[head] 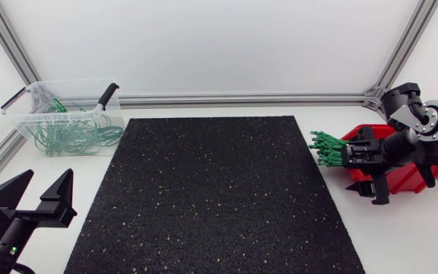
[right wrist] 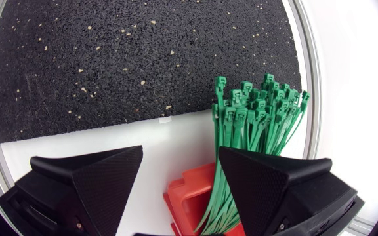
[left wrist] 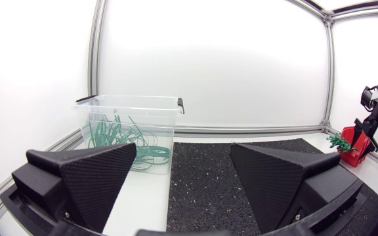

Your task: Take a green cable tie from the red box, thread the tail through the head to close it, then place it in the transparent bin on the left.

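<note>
The right gripper reaches a green cable tie next and grabs the strap below the head (right wrist: 219,134), leaving its head (right wrist: 220,83) free for threading.
The red box (head: 432,161) stands at the table's right edge, and a bundle of green cable ties (head: 325,147) juts out of it toward the mat. My right gripper (head: 353,166) hovers over the box's near end, open and holding nothing. In the right wrist view the green cable ties (right wrist: 254,111) fan out ahead of one finger of the right gripper (right wrist: 179,174), and the red box (right wrist: 192,196) lies below the gap. The transparent bin (head: 21,114) at the back left holds several closed green ties (head: 74,133). My left gripper (head: 49,179) rests open at the front left, with the transparent bin (left wrist: 130,99) ahead of it.
A black speckled mat (head: 211,190) covers the middle of the table between bin and box. Aluminium frame bars run along the back edge and corners. White tabletop shows around the mat. The bin has black handles on its rim.
</note>
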Action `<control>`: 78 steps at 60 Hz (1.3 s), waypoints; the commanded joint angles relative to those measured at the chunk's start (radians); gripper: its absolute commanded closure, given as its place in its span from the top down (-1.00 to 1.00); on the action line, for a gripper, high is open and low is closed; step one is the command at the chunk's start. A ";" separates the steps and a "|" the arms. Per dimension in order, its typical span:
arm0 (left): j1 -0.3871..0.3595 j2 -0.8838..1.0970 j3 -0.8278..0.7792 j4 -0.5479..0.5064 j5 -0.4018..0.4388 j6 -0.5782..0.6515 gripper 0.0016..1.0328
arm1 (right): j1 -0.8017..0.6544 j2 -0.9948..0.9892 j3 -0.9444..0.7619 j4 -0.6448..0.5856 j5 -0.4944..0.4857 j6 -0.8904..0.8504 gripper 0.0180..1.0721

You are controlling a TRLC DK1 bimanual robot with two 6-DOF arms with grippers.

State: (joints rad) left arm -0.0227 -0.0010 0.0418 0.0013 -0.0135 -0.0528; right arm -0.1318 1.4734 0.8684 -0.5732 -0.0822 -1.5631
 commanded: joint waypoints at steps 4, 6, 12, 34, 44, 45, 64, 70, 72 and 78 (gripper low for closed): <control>0.000 0.010 -0.037 -0.027 -0.005 -0.018 0.94 | 0.003 -0.005 0.027 -0.014 -0.008 0.006 0.62; 0.000 0.010 -0.037 -0.027 -0.005 -0.019 0.94 | 0.003 -0.004 0.029 -0.014 -0.008 0.008 0.62; -0.002 0.010 -0.037 -0.027 -0.005 -0.018 0.94 | 0.003 0.007 0.032 -0.014 -0.007 0.008 0.62; -0.008 0.013 -0.037 -0.027 -0.005 -0.018 0.94 | -0.006 0.051 -0.014 0.004 -0.001 -0.003 0.57; -0.014 0.013 -0.037 -0.027 -0.005 -0.018 0.94 | -0.020 0.025 -0.048 0.004 -0.001 -0.028 0.50; -0.014 0.015 -0.037 -0.027 -0.005 -0.018 0.94 | -0.020 0.021 -0.051 0.004 -0.001 -0.028 0.50; -0.014 0.013 -0.037 -0.027 -0.005 -0.019 0.94 | -0.028 -0.018 -0.077 0.010 0.006 -0.041 0.38; -0.014 0.015 -0.037 -0.027 -0.005 -0.019 0.94 | -0.029 -0.025 -0.080 0.041 0.006 -0.045 0.26; -0.013 0.015 -0.037 -0.027 -0.005 -0.019 0.94 | -0.029 -0.030 -0.080 0.041 0.004 -0.054 0.19; -0.013 0.015 -0.037 -0.027 -0.005 -0.019 0.94 | -0.029 -0.045 -0.095 0.068 -0.001 -0.057 -0.05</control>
State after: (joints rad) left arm -0.0296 0.0036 0.0418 0.0013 -0.0132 -0.0532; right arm -0.1535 1.4490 0.8074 -0.5228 -0.0807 -1.5879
